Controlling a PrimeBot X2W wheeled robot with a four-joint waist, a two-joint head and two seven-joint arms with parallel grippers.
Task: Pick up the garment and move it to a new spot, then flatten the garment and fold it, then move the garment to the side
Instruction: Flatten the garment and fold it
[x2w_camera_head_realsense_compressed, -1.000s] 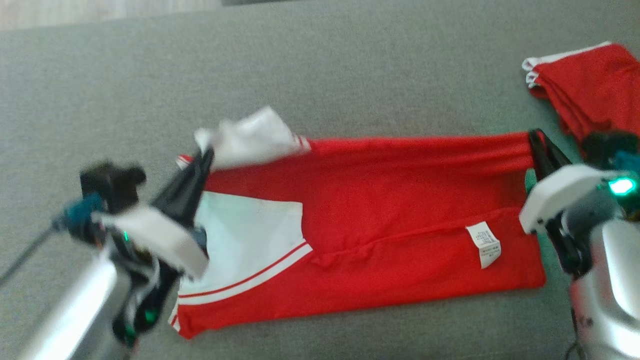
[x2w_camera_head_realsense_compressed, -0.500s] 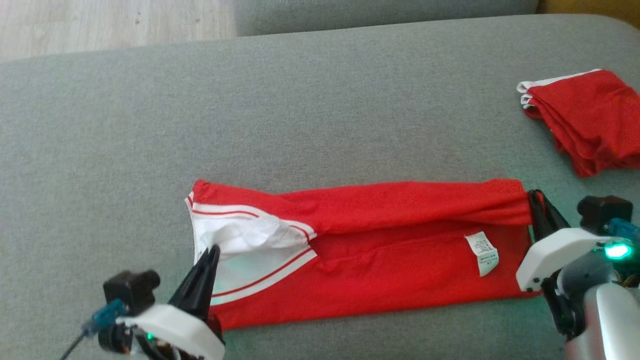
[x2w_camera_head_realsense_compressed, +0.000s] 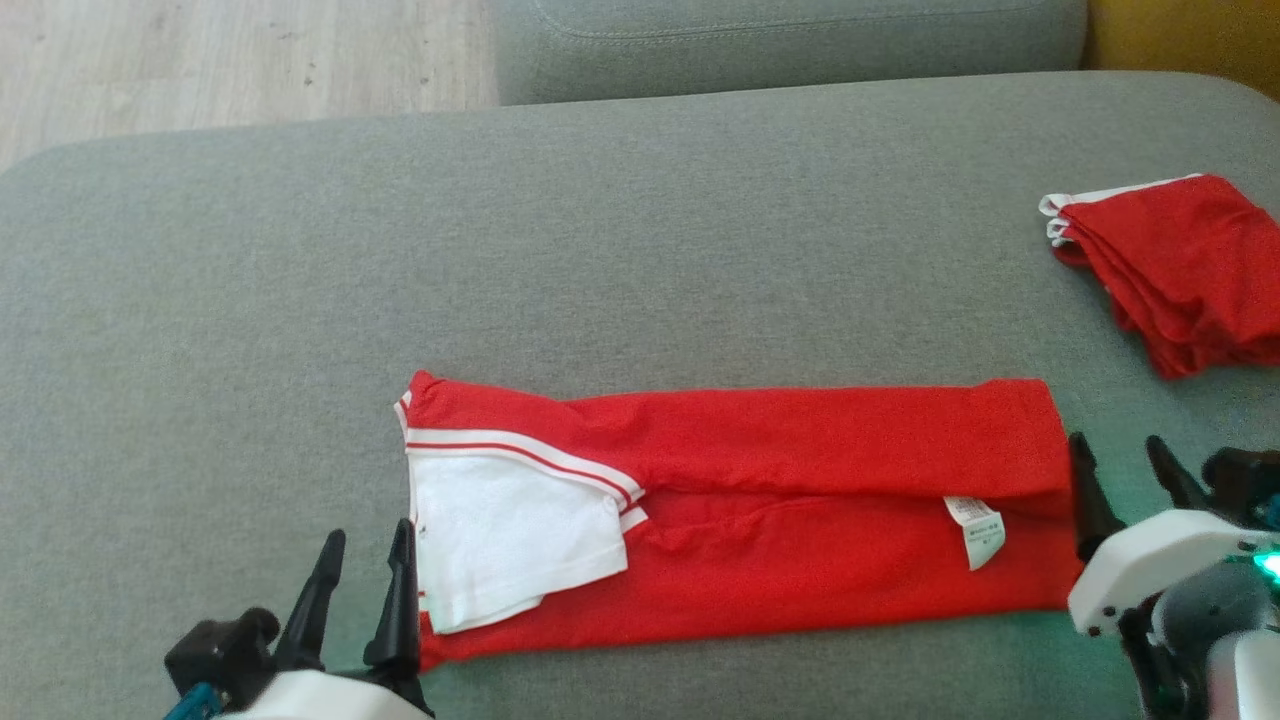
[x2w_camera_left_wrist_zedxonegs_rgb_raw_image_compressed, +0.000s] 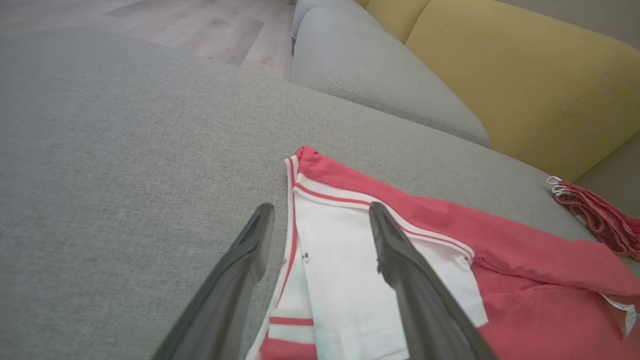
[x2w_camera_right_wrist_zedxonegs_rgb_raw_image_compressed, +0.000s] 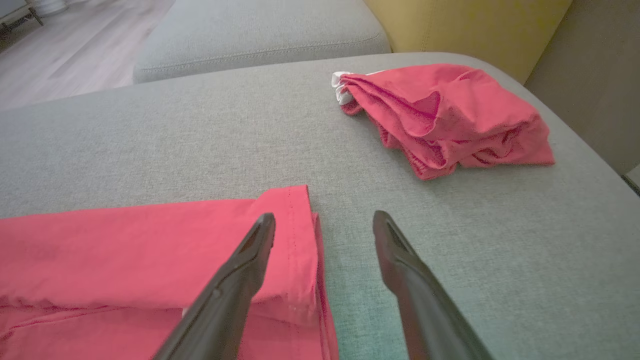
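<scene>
I should next take hold of the shirt with my right gripper by its red hem, so I can then fold its long piece of cloth over toward its white sleeve.
The garment is a red shirt with white sleeves and red-striped trim, lying as a long folded band on the grey cushion. Its white sleeve lies at the left end and a white label near the right end. My left gripper stands open at the sleeve end, its fingers astride the sleeve's edge and holding nothing. My right gripper is open at the right hem, one finger over the cloth and the other over bare cushion.
A second red garment lies folded in a stack at the cushion's right. Behind are another grey cushion, a yellow backrest and wood floor at far left. Bare cushion surrounds the band.
Both grippers were shut on the garment's ends and have let go and opened. The upper flap now lies folded flat over the lower part. The head camera has tilted, shifting the whole picture.
</scene>
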